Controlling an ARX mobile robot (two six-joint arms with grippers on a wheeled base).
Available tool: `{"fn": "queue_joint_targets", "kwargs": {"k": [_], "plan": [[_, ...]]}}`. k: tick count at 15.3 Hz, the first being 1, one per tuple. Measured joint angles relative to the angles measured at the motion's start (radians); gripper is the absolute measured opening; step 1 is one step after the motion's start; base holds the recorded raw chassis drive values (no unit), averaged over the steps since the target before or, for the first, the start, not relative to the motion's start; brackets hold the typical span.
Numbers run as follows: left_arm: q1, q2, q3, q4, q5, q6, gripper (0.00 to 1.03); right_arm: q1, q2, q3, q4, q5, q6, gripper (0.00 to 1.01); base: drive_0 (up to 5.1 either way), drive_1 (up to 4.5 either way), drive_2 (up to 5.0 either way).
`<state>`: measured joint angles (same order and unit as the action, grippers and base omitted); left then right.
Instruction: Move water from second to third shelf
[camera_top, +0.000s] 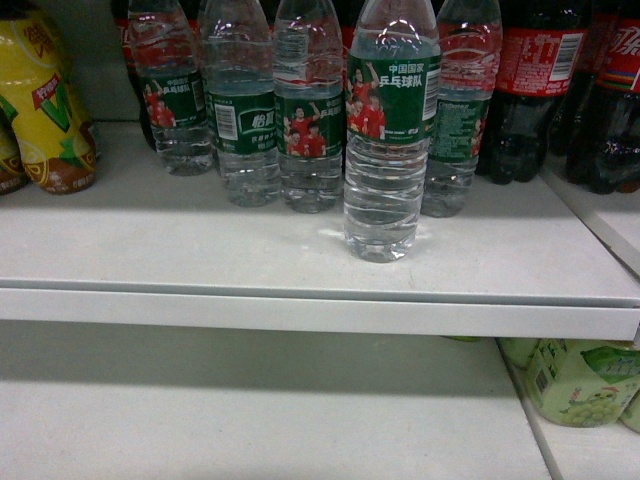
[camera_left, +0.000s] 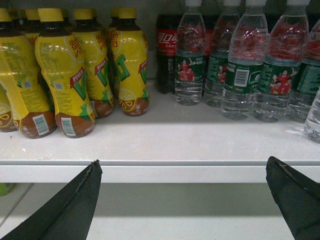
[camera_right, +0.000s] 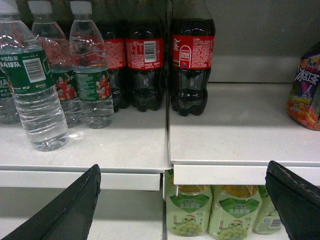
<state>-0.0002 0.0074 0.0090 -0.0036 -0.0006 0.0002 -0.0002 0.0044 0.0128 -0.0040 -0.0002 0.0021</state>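
I will grip the bottle by its upper part (camera_top: 392, 95) with my right gripper next, so that the forward water bottle's base (camera_top: 380, 240) stays free to stand on the third shelf.
Several water bottles with dark green labels stand in a row on the white upper shelf (camera_top: 200, 245). One water bottle (camera_top: 390, 140) stands forward of the row, near the shelf's front edge; the right wrist view shows it at far left (camera_right: 34, 95). The shelf below (camera_top: 250, 420) is bare on its left part. Neither gripper appears in the head view. My left gripper (camera_left: 182, 167) is open at the height of the shelf lip, its fingers (camera_left: 70, 205) holding nothing, with the water row (camera_left: 240, 75) up to its right. My right gripper (camera_right: 182, 172) is open too, empty, right of the forward bottle.
Yellow lemon-tea bottles (camera_left: 65, 75) fill the upper shelf's left. Dark cola bottles with red labels (camera_right: 192, 60) stand right of and behind the water. Pale green grape-drink bottles (camera_right: 190, 210) sit on the lower shelf at right. A purple-orange pack (camera_right: 305, 95) is far right.
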Motion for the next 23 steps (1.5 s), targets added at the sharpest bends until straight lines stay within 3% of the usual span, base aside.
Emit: {"fn": "queue_joint_targets", "kwargs": {"k": [22,23], "plan": [[0.000,0.000,0.000,0.000,0.000,0.000,0.98,0.000,0.000,0.000,0.000,0.000,0.000,0.98,0.0,0.00,0.0],[0.000,0.000,0.000,0.000,0.000,0.000,0.98,-0.005,0.005,0.005,-0.031,-0.017,0.008,0.98,0.0,0.00,0.0]]}}
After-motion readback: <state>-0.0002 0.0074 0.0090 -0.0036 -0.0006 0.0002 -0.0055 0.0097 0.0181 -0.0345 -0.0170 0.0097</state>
